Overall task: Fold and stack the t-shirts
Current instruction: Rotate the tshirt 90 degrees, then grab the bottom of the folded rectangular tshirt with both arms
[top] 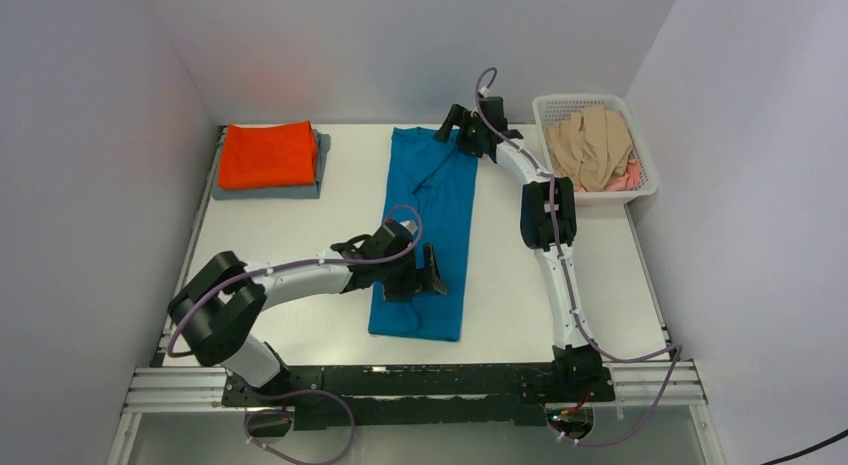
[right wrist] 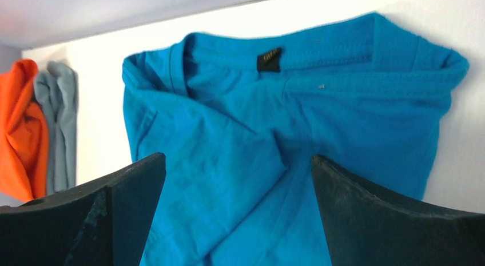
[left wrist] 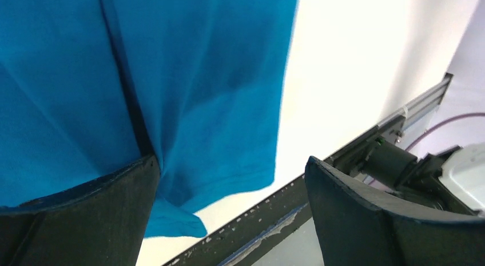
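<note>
Next, my left gripper grabs the teal-blue t-shirt's near hem corner on the orange t-shirt's side to fold it, leaving the other for my right gripper.
A teal-blue t-shirt (top: 430, 220) lies in a long narrow strip down the middle of the table, sleeves folded in, collar at the far end. My left gripper (top: 418, 277) is open and empty over its near hem (left wrist: 217, 106). My right gripper (top: 458, 135) is open and empty over the collar end (right wrist: 274, 123). A folded bright orange t-shirt (top: 267, 153) sits on a folded grey t-shirt (top: 268, 188) at the far left; both show in the right wrist view, the orange one (right wrist: 20, 134) and the grey one (right wrist: 62, 128). Beige (top: 590, 145) and pink (top: 625, 180) shirts lie in the basket.
A white plastic lattice basket (top: 640, 150) stands at the far right corner. A metal rail (top: 420, 380) runs along the table's near edge and shows in the left wrist view (left wrist: 343, 157). White walls enclose the table on three sides.
</note>
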